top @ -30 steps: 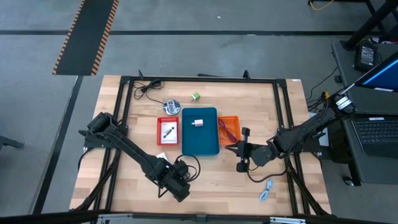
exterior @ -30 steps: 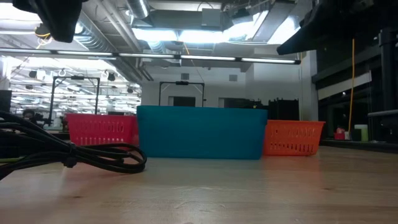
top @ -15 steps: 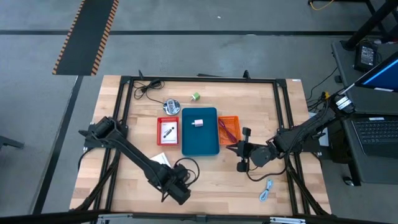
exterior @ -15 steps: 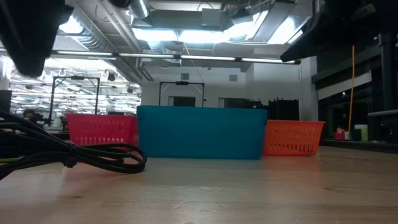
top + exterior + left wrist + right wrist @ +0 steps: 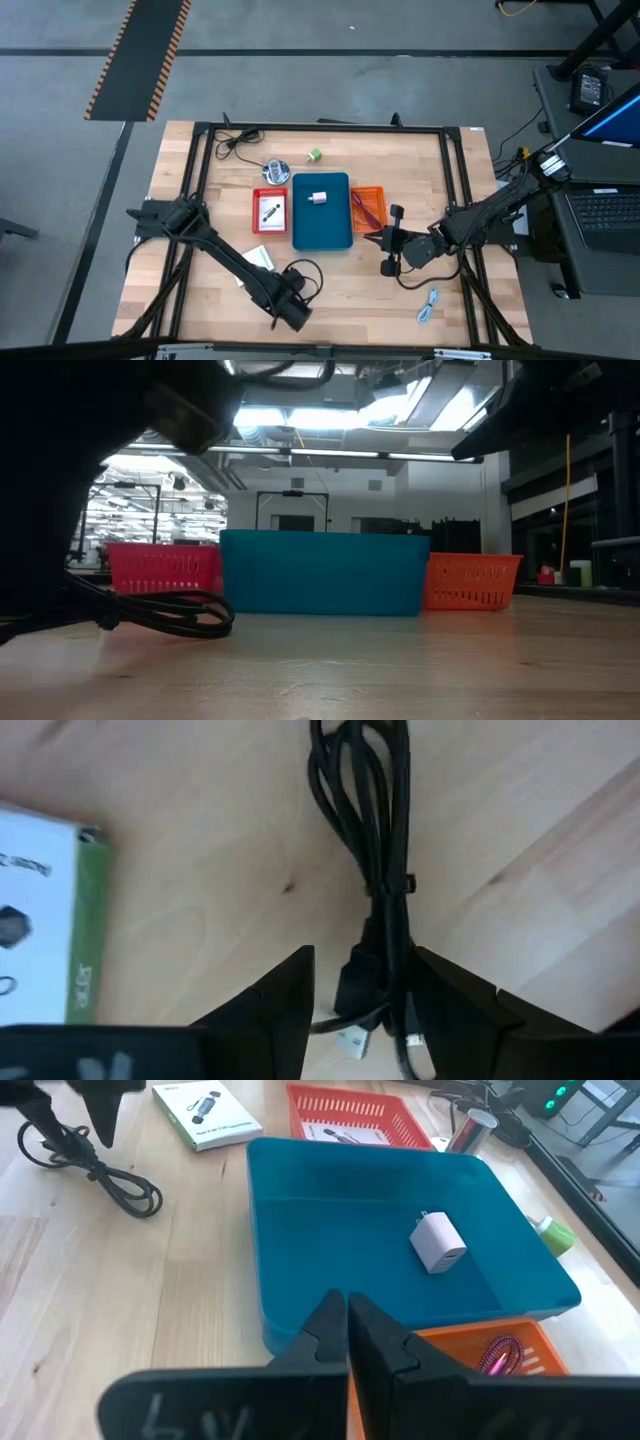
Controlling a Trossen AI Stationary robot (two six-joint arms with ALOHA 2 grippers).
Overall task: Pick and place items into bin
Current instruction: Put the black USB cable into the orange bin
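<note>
The left gripper picks up the black cable by its plug end below the tie (image 5: 365, 982) next, to get the cable into a bin.
A coiled black cable (image 5: 302, 274) lies on the table near its near edge; it also shows in the low view (image 5: 150, 614). My left gripper (image 5: 362, 1010) is open and low over it, one finger on each side of its plug end (image 5: 372, 982); I see no hold. A white box (image 5: 257, 258) lies just beside it. A pale block (image 5: 438, 1241) rests in the blue bin (image 5: 322, 228). My right gripper (image 5: 346, 1330) is shut and empty at the bin's right near corner (image 5: 388, 246).
A red basket (image 5: 270, 212) with a card stands left of the bin, and an orange basket (image 5: 368, 206) with a reddish cable stands right of it. A green cube (image 5: 315, 155), a silver round object (image 5: 277, 170) and another black cable (image 5: 236, 141) lie at the far side. A blue-white cable (image 5: 430, 306) lies near right.
My left gripper has moved toward the table's near edge, off the white box, which now shows, and has come down at the black cable's near end. In the low view its dark body now fills the left side.
</note>
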